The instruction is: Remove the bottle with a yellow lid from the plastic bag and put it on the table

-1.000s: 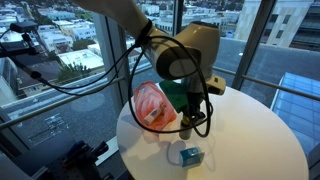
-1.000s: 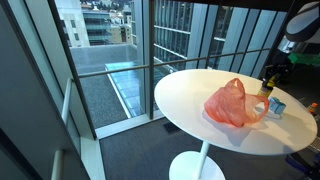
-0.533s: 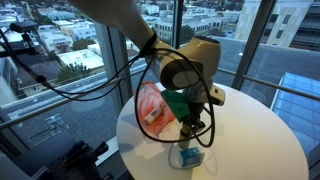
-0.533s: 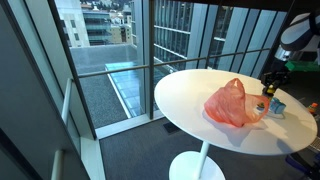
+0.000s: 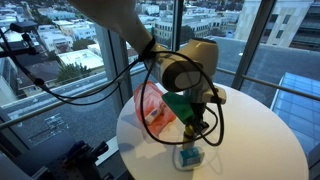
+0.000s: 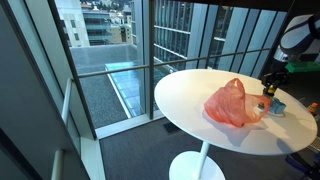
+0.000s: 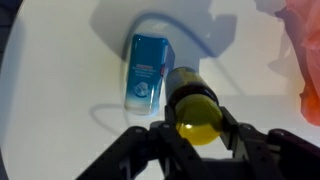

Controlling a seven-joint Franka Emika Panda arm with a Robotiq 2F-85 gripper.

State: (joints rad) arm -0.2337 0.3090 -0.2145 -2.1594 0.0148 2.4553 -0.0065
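Note:
The dark bottle's base is touching the white table next to the blue carton. My gripper will let go of the bottle next.
In the wrist view my gripper is shut on a dark bottle with a yellow lid, held over the white table. The red plastic bag lies at the right edge, apart from the bottle. In an exterior view the gripper hangs just beside the bag, low over the table. In an exterior view the bag lies on the round table and the gripper is past its far side.
A small blue carton lies on the table right beside the bottle; it also shows in both exterior views. The round table stands next to tall windows and a balcony rail.
The gripper with the bottle has come down and away from the bag toward the blue carton, then hardly moved in the last half second.

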